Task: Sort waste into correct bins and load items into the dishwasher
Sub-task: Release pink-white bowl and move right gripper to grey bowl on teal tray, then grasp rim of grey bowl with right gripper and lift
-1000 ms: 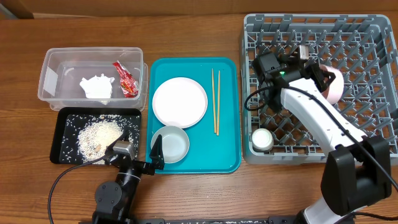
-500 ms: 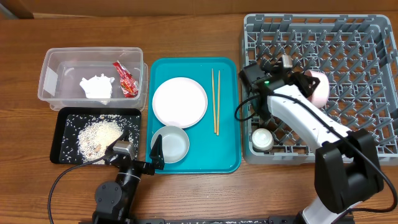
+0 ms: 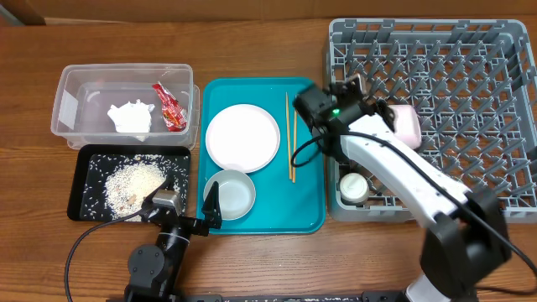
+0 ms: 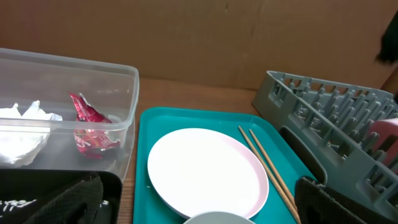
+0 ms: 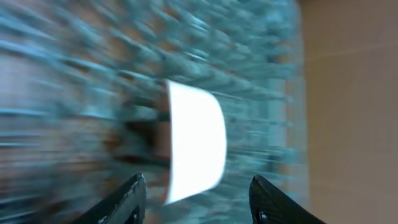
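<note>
My right gripper is to reach the grey-white bowl (image 3: 231, 194) and grab it by its rim that faces the rack, so the opposite edge stays free to load between the dishwasher pegs.
The pale pink bowl (image 3: 409, 124) stands on its side among the pegs of the grey dishwasher rack (image 3: 470, 50). My right gripper (image 3: 382, 107) is just left of it, open and holding nothing. In the blurred right wrist view the bowl (image 5: 193, 143) lies beyond the spread fingertips (image 5: 134, 199). A small white cup (image 3: 353, 186) sits in the rack's near left corner. The white plate (image 3: 242, 137), grey-white bowl (image 3: 231, 194) and chopsticks (image 3: 291, 138) lie on the turquoise tray (image 3: 310, 201). My left gripper (image 3: 190, 195) rests open near the grey-white bowl.
The clear tub (image 3: 75, 92) at the left holds the red sauce packet (image 3: 170, 106) and the crumpled white paper (image 3: 132, 117). In front of it the black tray (image 3: 84, 180) holds the rice (image 3: 134, 183). The right arm stretches across the rack's left edge.
The right gripper has opened and let go of the pink bowl, which stays in the rack. The right arm has swung left. The left arm has not moved.
</note>
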Controlling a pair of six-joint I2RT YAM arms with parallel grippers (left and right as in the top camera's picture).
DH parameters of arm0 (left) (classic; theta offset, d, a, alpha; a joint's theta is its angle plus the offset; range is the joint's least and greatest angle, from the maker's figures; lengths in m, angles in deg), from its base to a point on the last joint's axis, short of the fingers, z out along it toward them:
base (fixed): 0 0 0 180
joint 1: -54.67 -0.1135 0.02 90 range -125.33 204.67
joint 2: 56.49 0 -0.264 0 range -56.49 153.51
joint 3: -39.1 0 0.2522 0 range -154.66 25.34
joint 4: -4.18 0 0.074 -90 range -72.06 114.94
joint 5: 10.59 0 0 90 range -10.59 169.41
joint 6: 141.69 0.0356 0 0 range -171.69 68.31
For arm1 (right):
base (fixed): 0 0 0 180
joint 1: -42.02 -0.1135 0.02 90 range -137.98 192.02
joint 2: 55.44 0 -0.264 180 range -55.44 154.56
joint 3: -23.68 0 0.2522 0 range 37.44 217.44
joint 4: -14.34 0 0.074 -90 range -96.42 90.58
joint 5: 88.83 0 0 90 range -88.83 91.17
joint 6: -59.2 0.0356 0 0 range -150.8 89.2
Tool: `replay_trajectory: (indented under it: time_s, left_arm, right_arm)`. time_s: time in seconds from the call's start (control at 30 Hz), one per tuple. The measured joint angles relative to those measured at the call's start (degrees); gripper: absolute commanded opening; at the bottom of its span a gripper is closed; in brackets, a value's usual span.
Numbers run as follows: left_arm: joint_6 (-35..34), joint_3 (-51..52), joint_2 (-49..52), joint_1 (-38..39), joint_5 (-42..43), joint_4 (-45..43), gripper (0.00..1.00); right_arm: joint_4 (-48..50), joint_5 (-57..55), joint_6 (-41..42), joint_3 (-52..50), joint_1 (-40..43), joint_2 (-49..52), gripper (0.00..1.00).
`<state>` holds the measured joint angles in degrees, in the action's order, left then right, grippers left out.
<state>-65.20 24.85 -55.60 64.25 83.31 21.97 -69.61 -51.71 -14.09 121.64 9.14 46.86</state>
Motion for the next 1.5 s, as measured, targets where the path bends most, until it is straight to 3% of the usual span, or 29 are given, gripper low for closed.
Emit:
replay_trajectory:
  time_s: [0.2, 0.33, 0.5, 0.73, 0.83, 0.9, 0.93, 0.97, 1.23, 1.5]
  left_arm:
    - [0.0, 0.0, 0.0, 0.0, 0.0, 0.0, 1.00]
    - [0.0, 0.0, 0.0, 0.0, 0.0, 0.0, 1.00]
    - [0.0, 0.0, 0.0, 0.0, 0.0, 0.0, 1.00]
    - [0.0, 0.0, 0.0, 0.0, 0.0, 0.0, 1.00]
    - [0.0, 0.0, 0.0, 0.0, 0.0, 0.0, 1.00]
    - [0.0, 0.0, 0.0, 0.0, 0.0, 0.0, 1.00]
    - [0.0, 0.0, 0.0, 0.0, 0.0, 0.0, 1.00]
    - [0.0, 0.0, 0.0, 0.0, 0.0, 0.0, 1.00]
    - [0.0, 0.0, 0.0, 0.0, 0.0, 0.0, 1.00]
    - [0.0, 0.0, 0.0, 0.0, 0.0, 0.0, 1.00]
  right_arm:
    - [5.5, 32.1, 3.0, 6.3, -4.5, -7.4, 0.57]
    - [12.8, 53.5, 4.4, 5.6, -7.1, -8.2, 0.54]
    - [19.7, 62.6, 10.2, 0.7, -10.4, -7.1, 0.51]
    - [24.1, 63.0, 23.5, -7.8, -15.6, 1.2, 0.51]
    - [26.4, 62.8, 27.0, -9.9, -16.1, 4.6, 0.46]
    - [27.6, 62.6, 28.9, -10.7, -16.5, 6.6, 0.17]
    - [27.6, 62.5, 30.4, -10.8, -16.7, 7.6, 0.07]
    - [27.6, 62.6, 30.9, -10.9, -16.8, 8.0, 0.06]
    - [22.8, 57.8, 33.1, -10.9, -17.0, 7.3, 0.04]
    - [12.5, 32.6, 33.2, -10.3, -16.0, -11.5, 0.04]
